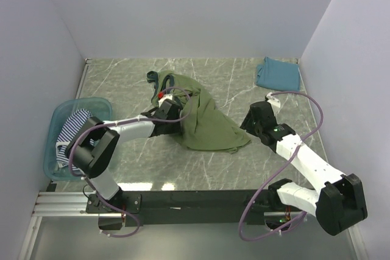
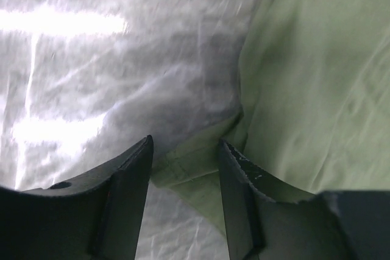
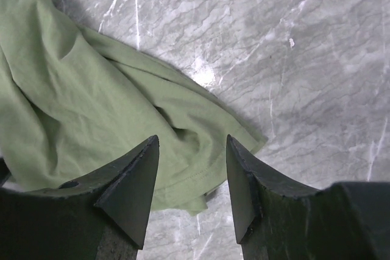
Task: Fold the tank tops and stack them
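I should grab the olive-green tank top by its hem corner [image 1: 175, 136] [image 2: 184, 161] with my left gripper next. Then both grippers can spread it flat for folding.
The olive-green tank top [image 1: 207, 120] lies crumpled in the middle of the marble table, its dark-trimmed straps pointing to the far side. My left gripper [image 1: 172, 111] is at its left edge. In the left wrist view it [image 2: 184, 150] is open, with a hem corner of the green cloth [image 2: 304, 89] lying between the jaws, not pinched. My right gripper [image 1: 251, 123] hovers at the cloth's near right corner, open [image 3: 192, 150] over the green hem [image 3: 195, 172]. A teal-blue tank top [image 1: 277, 72] lies folded at the far right. The striped tank top [image 1: 72, 128] sits in the tub.
A translucent teal tub [image 1: 56, 120] stands at the left edge of the table, against the left wall. White walls close in the table on three sides. A dark mounting rail [image 1: 195, 199] runs along the near edge.
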Available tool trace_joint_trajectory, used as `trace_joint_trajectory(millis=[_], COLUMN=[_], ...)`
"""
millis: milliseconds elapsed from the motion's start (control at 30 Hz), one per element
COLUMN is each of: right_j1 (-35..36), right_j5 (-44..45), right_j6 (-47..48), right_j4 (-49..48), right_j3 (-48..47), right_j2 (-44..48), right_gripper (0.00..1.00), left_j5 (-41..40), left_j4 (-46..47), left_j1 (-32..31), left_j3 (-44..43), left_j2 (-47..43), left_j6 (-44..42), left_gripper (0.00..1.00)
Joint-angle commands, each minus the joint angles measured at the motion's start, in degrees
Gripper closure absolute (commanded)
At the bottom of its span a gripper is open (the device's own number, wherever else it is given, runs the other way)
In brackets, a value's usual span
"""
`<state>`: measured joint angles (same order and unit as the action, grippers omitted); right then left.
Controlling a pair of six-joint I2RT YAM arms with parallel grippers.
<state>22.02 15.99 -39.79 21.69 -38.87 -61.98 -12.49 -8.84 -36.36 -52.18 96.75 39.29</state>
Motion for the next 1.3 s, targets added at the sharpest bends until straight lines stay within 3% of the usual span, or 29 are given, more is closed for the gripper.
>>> trace_joint_trajectory(millis=[0, 200, 333, 433, 700, 800, 933, 1067, 1200, 1267], right_j1=[-0.8, -1.7, -2.1, -2.1, -2.7, -2.8, -2.9, -3.5, -4.0, -4.2], right_j5=[0.4, -0.2, -0.4, -0.5, -0.8, -1.1, -1.4, -1.5, -2.1, -2.5], right_j6=[1.0, 1.3, 1.6, 1.8, 2.0, 1.9, 2.1, 2.6, 3.0, 3.1], right_j4=[0.3, -0.2, -0.3, -0.2, -0.4, -0.8, -1.0, -0.8, -0.8, -0.6], right_j3=[0.9, 1.6, 1.5, 1.4, 2.0, 2.0, 2.0, 2.1, 2.3, 2.4], right_j2=[1.6, 1.9, 2.3, 1.8, 2.3, 2.0, 1.9, 2.2, 2.5, 2.6], right_gripper=[0.45, 0.44, 0.44, 0.44, 0.45, 0.44, 0.44, 0.44, 0.44, 0.44], left_j5=[0.1, -1.1, -1.4, -1.2, -0.9, -1.2, -6.6, -14.2, -15.9, -16.1], left_j4=[-1.5, -0.7, 1.9, 4.2, 9.9, 9.0, 1.1, -3.6, -6.2, -6.7], left_j1=[-0.6, -1.3, -1.4, -1.4, -1.4, -1.4, -2.3, -5.3, -7.1, -7.5], left_j3=[3.7, 6.3, 9.8, 11.6, 17.8, 15.5, 9.0, 6.0, 4.8, 4.5], left_j2=[-2.3, -1.8, -5.6, -9.8, -16.2, -12.1, -5.4, -0.9, 1.8, 1.8], left_j6=[2.5, 4.4, 6.5, 7.4, 8.8, 6.7, 5.2, 5.7, 6.4, 6.8], left_gripper=[0.47, 0.51, 0.37, 0.32, 0.34, 0.38, 0.46, 0.47, 0.50, 0.62])
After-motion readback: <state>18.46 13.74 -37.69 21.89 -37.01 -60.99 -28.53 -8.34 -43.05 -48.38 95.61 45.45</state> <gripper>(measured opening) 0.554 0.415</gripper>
